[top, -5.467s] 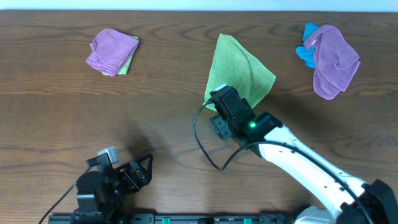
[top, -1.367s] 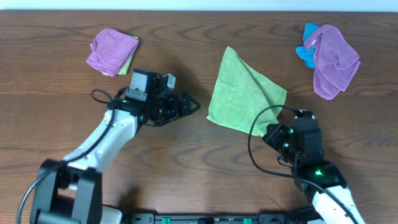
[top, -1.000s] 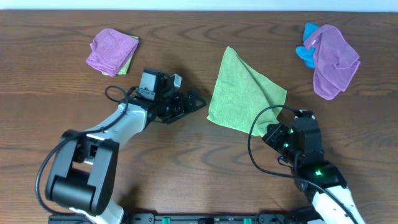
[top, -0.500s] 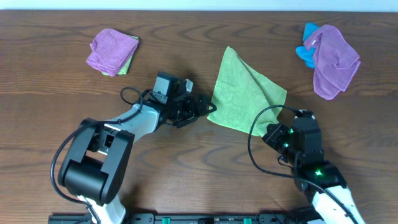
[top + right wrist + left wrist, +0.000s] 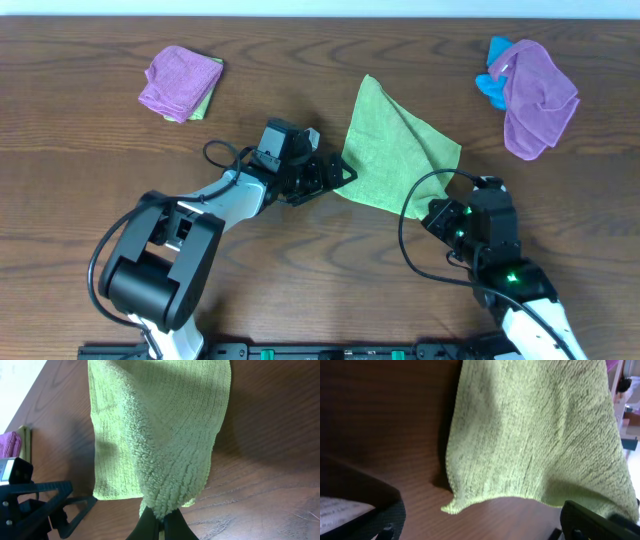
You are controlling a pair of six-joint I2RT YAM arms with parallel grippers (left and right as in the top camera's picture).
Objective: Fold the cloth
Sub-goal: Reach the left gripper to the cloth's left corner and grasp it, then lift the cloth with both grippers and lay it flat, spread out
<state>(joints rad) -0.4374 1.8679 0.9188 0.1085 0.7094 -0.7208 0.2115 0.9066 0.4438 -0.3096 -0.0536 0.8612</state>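
My left gripper pinches the lime-green cloth's loose near corner (image 5: pixel 341 190) (image 5: pixel 454 505) next, opposite my right gripper's corner of the cloth, to stretch and fold it.
The lime-green cloth (image 5: pixel 395 150) lies on the wooden table, folded with an upper layer along its right side. My right gripper (image 5: pixel 430 213) is shut on the cloth's near-right corner, and in the right wrist view its black fingers (image 5: pixel 150 527) pinch the fluffy folded edge (image 5: pixel 170 485). My left gripper (image 5: pixel 343 180) stands open at the cloth's near-left corner. In the left wrist view that corner (image 5: pixel 449 507) is between the two spread fingers (image 5: pixel 600 520), with the cloth reaching across to the right one.
A purple cloth (image 5: pixel 180 82) on top of a green one lies at the far left. Another purple cloth (image 5: pixel 538 95) with a small blue cloth (image 5: pixel 493 85) lies at the far right. The right arm's black cable (image 5: pixel 408 225) loops beside the cloth.
My left arm has slid right across the table until its open gripper reached the cloth's near-left corner. The right gripper and the cloth have moved to the right.
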